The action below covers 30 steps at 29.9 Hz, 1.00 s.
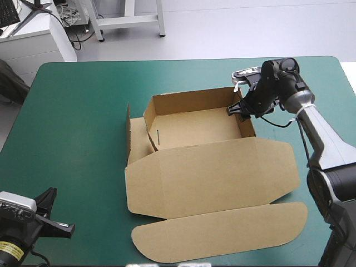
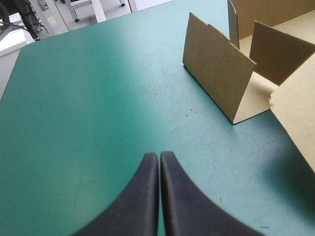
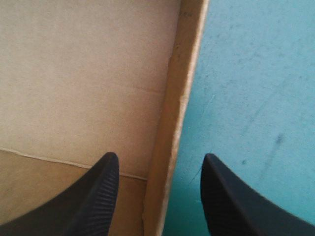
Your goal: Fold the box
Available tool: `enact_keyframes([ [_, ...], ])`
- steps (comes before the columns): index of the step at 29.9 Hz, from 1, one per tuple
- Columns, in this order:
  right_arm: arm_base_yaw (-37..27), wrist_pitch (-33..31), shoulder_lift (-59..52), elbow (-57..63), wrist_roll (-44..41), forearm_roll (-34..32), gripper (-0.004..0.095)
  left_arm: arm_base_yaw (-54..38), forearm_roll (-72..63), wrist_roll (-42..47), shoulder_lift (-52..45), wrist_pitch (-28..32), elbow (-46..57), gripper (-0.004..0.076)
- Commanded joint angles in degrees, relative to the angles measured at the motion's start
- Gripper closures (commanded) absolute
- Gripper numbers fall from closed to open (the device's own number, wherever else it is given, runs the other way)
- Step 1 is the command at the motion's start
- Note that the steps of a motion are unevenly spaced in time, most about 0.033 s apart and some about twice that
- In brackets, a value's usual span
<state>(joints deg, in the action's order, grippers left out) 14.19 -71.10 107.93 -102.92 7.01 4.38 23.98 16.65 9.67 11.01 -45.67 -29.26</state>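
Note:
I will next grab the box with my right gripper by its side's upper edge (image 1: 248,123), so that the lid (image 1: 214,175) stays free to fold over the box.
The brown box (image 1: 194,130) stands mid-table as an open tray with its walls raised. Its lid (image 1: 217,172) lies flat toward the front, ending in a rounded flap (image 1: 222,231). My right gripper (image 1: 238,108) is open at the tray's right wall (image 3: 172,123) and straddles it. One finger (image 3: 98,196) is inside the tray and the other finger (image 3: 231,201) is outside over the teal-green cover. My left gripper (image 1: 67,227) is shut and holds nothing. It is raised near the table's front left corner. In the left wrist view, the left gripper (image 2: 160,156) points at bare teal-green cover, with the box's upright left side flap (image 2: 216,73) off to the upper right.
Bare teal-green cover (image 1: 78,139) stretches between my left gripper and the box. The lid's rounded flap reaches close to the table's front edge. The table's right edge lies just beyond my right arm.

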Motion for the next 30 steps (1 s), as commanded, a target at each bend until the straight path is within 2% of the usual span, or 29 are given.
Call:
enact_keyframes([
  [1, -0.13, -0.65, 0.30, -1.20, 0.79, 2.11, 0.0433, -0.08, 0.91, 0.13, 0.62, 3.79, -1.63, 0.0730],
  [6, -0.13, -0.65, 4.00, -1.20, 0.50, 2.87, 0.0445, -0.08, 0.91, 0.13, 0.62, 3.67, -1.63, 0.0734],
  [9, -0.13, -0.65, 4.58, -1.20, 0.33, 3.54, 0.0497, -0.08, 0.91, 0.13, 0.62, 3.35, -1.63, 0.0734],
  [11, -0.13, -0.65, 4.58, -1.20, 0.33, 3.56, 0.0590, -0.08, 0.91, 0.13, 0.62, 3.11, -1.63, 0.0734],
  [15, -0.13, -0.65, 4.58, -1.20, 0.33, 3.18, 0.0886, -0.08, 0.91, 0.13, 0.62, 3.11, -1.63, 0.0734],
  [16, -0.13, -0.65, 4.58, -1.20, 0.00, 3.18, 0.0929, -0.08, 0.91, 0.13, 0.62, 3.11, -1.63, 0.0734],
  [23, -0.13, -0.76, 3.23, -1.56, -2.44, 2.49, 0.0928, -0.08, 0.91, 0.13, 0.62, 3.11, -1.63, 0.0734],
  [30, -0.13, -0.76, -5.81, -1.71, -2.72, -1.44, 0.0928, -0.08, 0.91, 0.13, 0.62, 3.11, -1.63, 0.0734],
])
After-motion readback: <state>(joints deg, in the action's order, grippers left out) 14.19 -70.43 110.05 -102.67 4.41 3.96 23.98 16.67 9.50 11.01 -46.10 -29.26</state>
